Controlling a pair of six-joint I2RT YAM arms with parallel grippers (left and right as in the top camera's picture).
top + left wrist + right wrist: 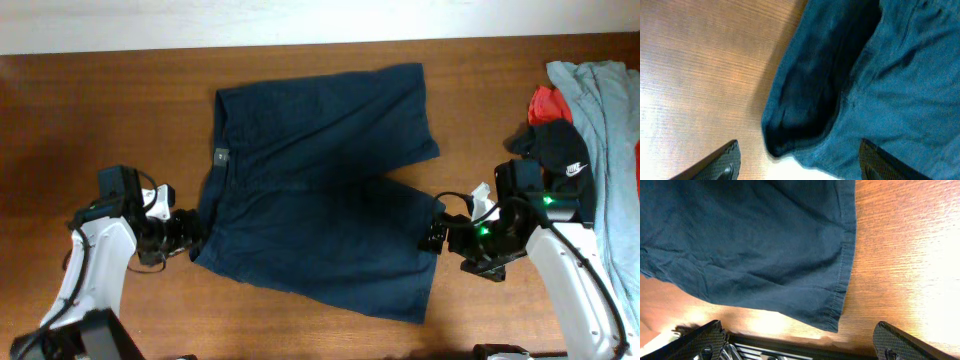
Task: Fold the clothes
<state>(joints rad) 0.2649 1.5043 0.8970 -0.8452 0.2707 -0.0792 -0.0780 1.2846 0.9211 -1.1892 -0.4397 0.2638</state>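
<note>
My right gripper should next grab the dark navy shorts (320, 180) to fold the near leg over the other. It should take them by the near leg's hem corner (417, 315).
The dark navy shorts (320, 180) lie spread flat on the wooden table, waistband to the left, legs to the right. My left gripper (188, 238) is open at the near corner of the waistband; in the left wrist view the shorts' corner (805, 125) lies just ahead of my open fingers (800, 162), apart from them. My right gripper (437, 235) is open at the hem of the near leg; the right wrist view shows that hem corner (832, 315) just ahead of my open fingers (800, 342), not held.
A pile of other clothes sits at the right edge: a black garment with a white swoosh (562, 150), a light grey shirt (605, 110) and something red (548, 103). Bare wooden table (100, 110) surrounds the shorts.
</note>
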